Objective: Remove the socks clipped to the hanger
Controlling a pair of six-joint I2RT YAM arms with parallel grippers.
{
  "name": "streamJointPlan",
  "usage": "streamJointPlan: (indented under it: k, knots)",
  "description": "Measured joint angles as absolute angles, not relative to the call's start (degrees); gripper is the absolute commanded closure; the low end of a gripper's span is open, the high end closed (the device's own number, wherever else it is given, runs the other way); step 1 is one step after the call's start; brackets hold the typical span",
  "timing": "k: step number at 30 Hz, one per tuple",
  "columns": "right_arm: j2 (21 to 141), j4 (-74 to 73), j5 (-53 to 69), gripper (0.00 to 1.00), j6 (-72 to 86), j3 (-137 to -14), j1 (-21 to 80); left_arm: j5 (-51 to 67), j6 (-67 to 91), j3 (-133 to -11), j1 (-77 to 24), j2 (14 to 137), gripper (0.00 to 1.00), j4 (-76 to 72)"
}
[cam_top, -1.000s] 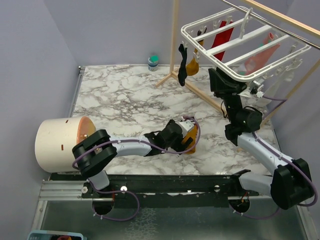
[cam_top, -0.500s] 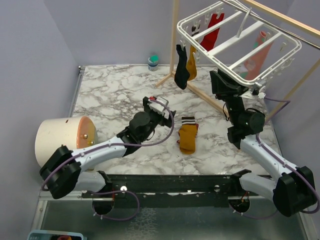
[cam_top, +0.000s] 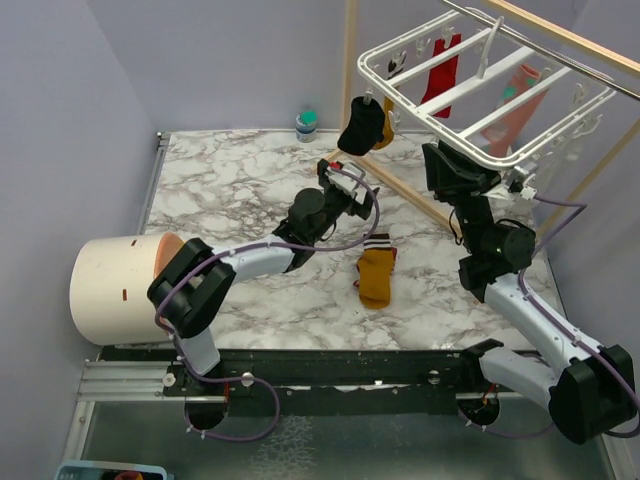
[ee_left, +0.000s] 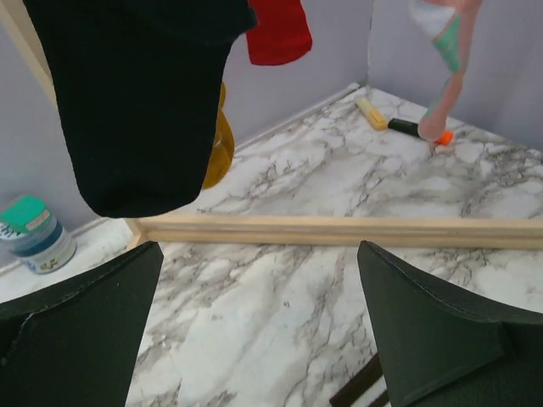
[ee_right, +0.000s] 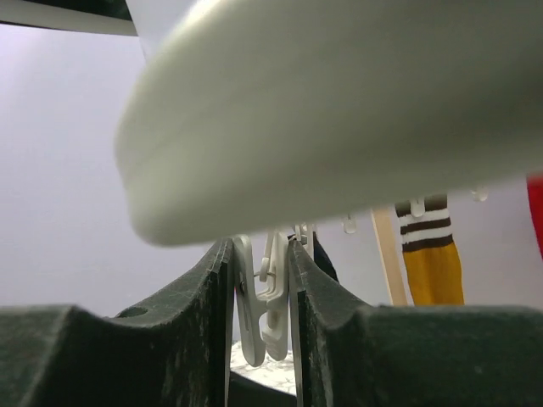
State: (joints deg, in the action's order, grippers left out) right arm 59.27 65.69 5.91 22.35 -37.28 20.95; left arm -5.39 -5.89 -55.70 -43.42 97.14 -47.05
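My left gripper grabs the black sock by its free hanging end (cam_top: 355, 139) next, since the other end is still clipped to the hanger (cam_top: 470, 95).
The white grid hanger (cam_top: 470, 95) hangs tilted from the wooden rack at the back right. A black sock (cam_top: 361, 125), a mustard sock (cam_top: 386, 132), a red sock (cam_top: 441, 72) and a pink-and-teal sock (cam_top: 516, 100) are clipped to it. Another mustard sock with a striped cuff (cam_top: 376, 276) lies on the table. My left gripper (cam_top: 348, 172) is open and empty just below the black sock (ee_left: 144, 102), which fills the upper left of its wrist view. My right gripper (cam_top: 445, 156) is shut on a white clip (ee_right: 265, 305) under the hanger's near rail (ee_right: 339, 110).
The wooden rack's base bar (ee_left: 339, 229) lies across the marble behind the left gripper. A teal-lidded jar (cam_top: 307, 123) stands at the back edge. A cream cylinder bin (cam_top: 120, 285) lies at the left. Markers (ee_left: 403, 125) lie by the back wall.
My left gripper let go of the mustard sock on the table and moved back and up to just under the black sock. The hanger swung a little; my right gripper stayed on it.
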Motion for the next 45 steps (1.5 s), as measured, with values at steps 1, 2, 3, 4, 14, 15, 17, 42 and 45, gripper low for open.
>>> streamJointPlan:
  k: [1,2,3,4,14,15,17,42,45]
  knots:
    - [59.1,65.5,5.9,0.72,22.3,-37.3,20.9,-5.0,-6.1,-56.7,-43.2,98.1,0.01,-48.0]
    - [58.9,65.4,6.0,0.72,22.3,-37.3,20.9,-4.7,-6.3,-57.6,-43.0,99.3,0.01,-49.0]
    - [58.8,65.2,6.0,0.72,22.3,-37.3,20.9,-4.6,-6.4,-58.3,-42.7,100.4,0.01,-49.8]
    - [58.8,65.0,6.0,0.72,22.3,-37.3,20.9,-4.6,-6.5,-59.2,-42.4,101.9,0.01,-50.8]
    - [58.8,64.4,6.3,0.72,22.1,-37.3,20.9,-9.3,-8.1,-66.5,-41.6,113.4,0.01,-55.0]
    - [58.8,64.4,6.3,0.72,22.0,-37.3,20.9,-9.7,-8.2,-67.3,-41.6,114.0,0.01,-55.5]
    - [58.9,64.4,6.4,0.72,21.9,-37.3,20.9,-10.0,-8.2,-68.6,-41.6,114.7,0.01,-56.7]
    - [61.1,61.3,7.3,0.22,21.0,-38.9,20.9,-13.7,-7.5,-75.1,-39.2,119.0,1.00,-58.4]
    - [60.5,57.9,7.4,0.17,20.9,-39.2,20.9,-13.7,-7.6,-71.8,-39.1,116.2,1.00,-58.2]
